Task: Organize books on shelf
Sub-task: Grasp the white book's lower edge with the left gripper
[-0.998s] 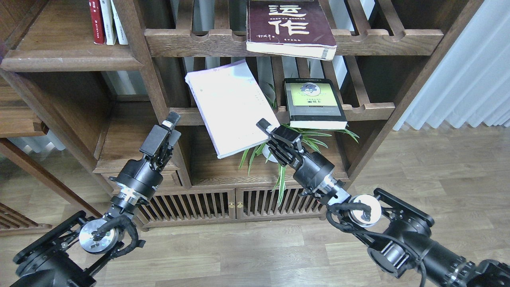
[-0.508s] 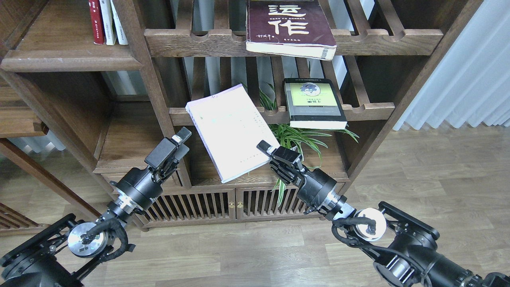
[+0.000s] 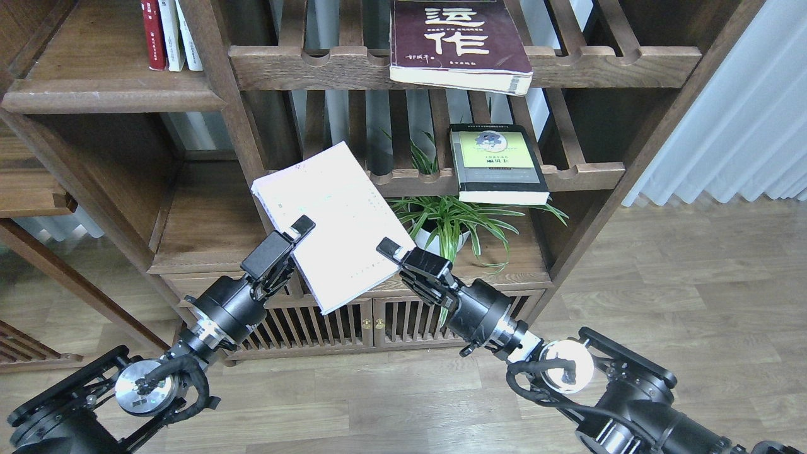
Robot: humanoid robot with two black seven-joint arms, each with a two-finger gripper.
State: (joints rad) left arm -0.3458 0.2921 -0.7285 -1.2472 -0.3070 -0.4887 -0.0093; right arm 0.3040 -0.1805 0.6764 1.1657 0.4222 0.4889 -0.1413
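Note:
The pale lavender-white paperback (image 3: 328,214) needs to go on the shelf among the other books, so my left gripper should next grab it by its lower edge (image 3: 308,284).
My right gripper (image 3: 392,253) is shut on the lower right corner of the pale lavender-white paperback (image 3: 328,214) and holds it tilted in the air in front of the bookcase. My left gripper (image 3: 294,241) is open at the book's lower left edge, its fingers against or just in front of it. The black-bordered book with a yellow-green cover (image 3: 498,161) lies on the lower slatted rack. The thick maroon book with white characters (image 3: 457,44) lies on the upper slatted rack and overhangs its rail. The solid plank shelf (image 3: 107,94) is at the upper left.
Slim red and white-spined volumes (image 3: 167,31) stand at the right end of the plank shelf, near its front edge. A spider plant in a white pot (image 3: 444,221) sits below the lower rack (image 3: 586,173). Slatted cabinet doors (image 3: 372,321) are beneath. A white curtain (image 3: 744,126) hangs at right.
My right gripper has pulled the pale book off the lower slatted rack, down and to the left. My left gripper has moved right and down to the book's edge.

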